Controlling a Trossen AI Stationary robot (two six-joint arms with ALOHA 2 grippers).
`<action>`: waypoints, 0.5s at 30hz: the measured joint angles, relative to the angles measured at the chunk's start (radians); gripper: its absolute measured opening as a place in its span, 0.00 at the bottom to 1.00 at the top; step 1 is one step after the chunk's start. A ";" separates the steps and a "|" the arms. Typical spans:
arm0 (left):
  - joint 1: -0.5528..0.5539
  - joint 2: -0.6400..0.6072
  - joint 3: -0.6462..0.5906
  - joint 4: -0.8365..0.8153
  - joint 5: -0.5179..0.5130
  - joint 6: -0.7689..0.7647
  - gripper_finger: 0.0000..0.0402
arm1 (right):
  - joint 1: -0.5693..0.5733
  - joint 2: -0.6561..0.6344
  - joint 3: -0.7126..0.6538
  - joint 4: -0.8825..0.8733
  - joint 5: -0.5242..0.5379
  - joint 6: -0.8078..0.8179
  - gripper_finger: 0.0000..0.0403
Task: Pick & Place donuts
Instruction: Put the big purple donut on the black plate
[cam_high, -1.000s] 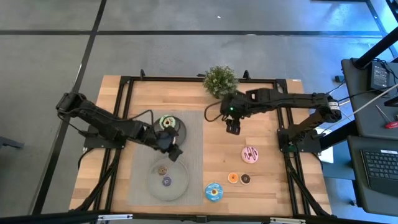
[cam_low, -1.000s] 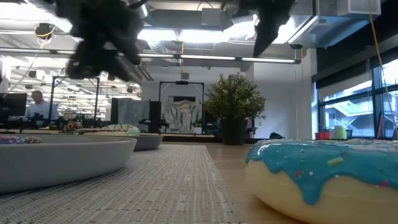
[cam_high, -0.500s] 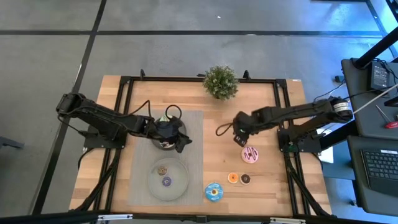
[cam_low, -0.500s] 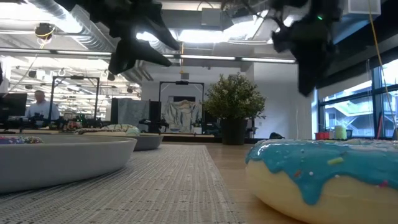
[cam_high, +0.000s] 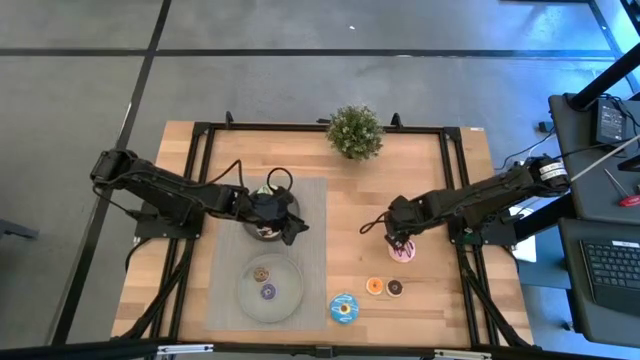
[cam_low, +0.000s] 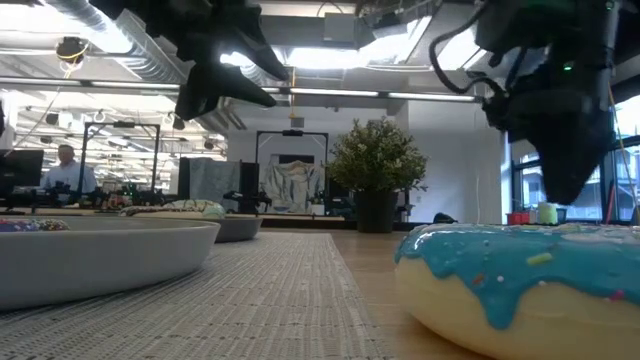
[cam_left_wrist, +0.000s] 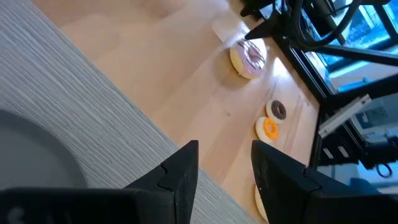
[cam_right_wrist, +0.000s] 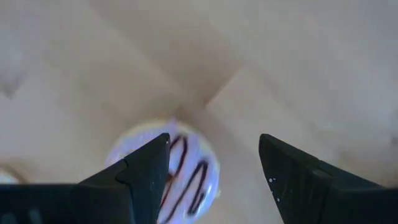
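I need to lower my right gripper before it closes on the pink donut (cam_high: 402, 250), because my fingers are still above the donut and wood shows between them.
A pink donut with dark stripes (cam_high: 403, 250) lies on the bare wood at the table's right. My right gripper (cam_right_wrist: 214, 155) hangs over it, pointing down and open, with the pink donut (cam_right_wrist: 180, 180) below the gap and untouched. My left gripper (cam_left_wrist: 224, 168) is open and holds nothing, hovering over the far grey plate (cam_high: 262, 207). The near grey plate (cam_high: 268, 290) holds two mini donuts, brown (cam_high: 262, 273) and purple (cam_high: 268, 292). A blue donut (cam_high: 343, 308), an orange mini (cam_high: 375, 286) and a dark brown mini (cam_high: 395, 288) lie on the wood near the front edge.
Both plates rest on a grey woven mat (cam_high: 312, 250) at the table's left middle. A small potted plant (cam_high: 355, 130) stands at the far edge. In the low view the blue donut (cam_low: 520, 280) fills the near right and a glazed donut (cam_low: 190, 208) shows on the far plate.
My right gripper has swung from the far middle near the plant toward the table's near right, sunk low and rolled about its own axis, ending above the pink donut, still open. My left gripper shifted slightly rightward over the far plate, then kept still.
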 joint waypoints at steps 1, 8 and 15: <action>0.001 0.000 0.000 -0.001 0.012 0.000 0.36 | 0.010 0.000 -0.004 0.000 -0.018 0.002 0.62; 0.011 0.000 0.000 -0.006 0.059 0.049 0.36 | 0.073 0.000 -0.006 -0.004 -0.123 0.029 0.62; 0.011 0.000 0.000 -0.006 0.060 0.071 0.36 | 0.094 0.000 -0.029 0.017 -0.118 0.091 0.62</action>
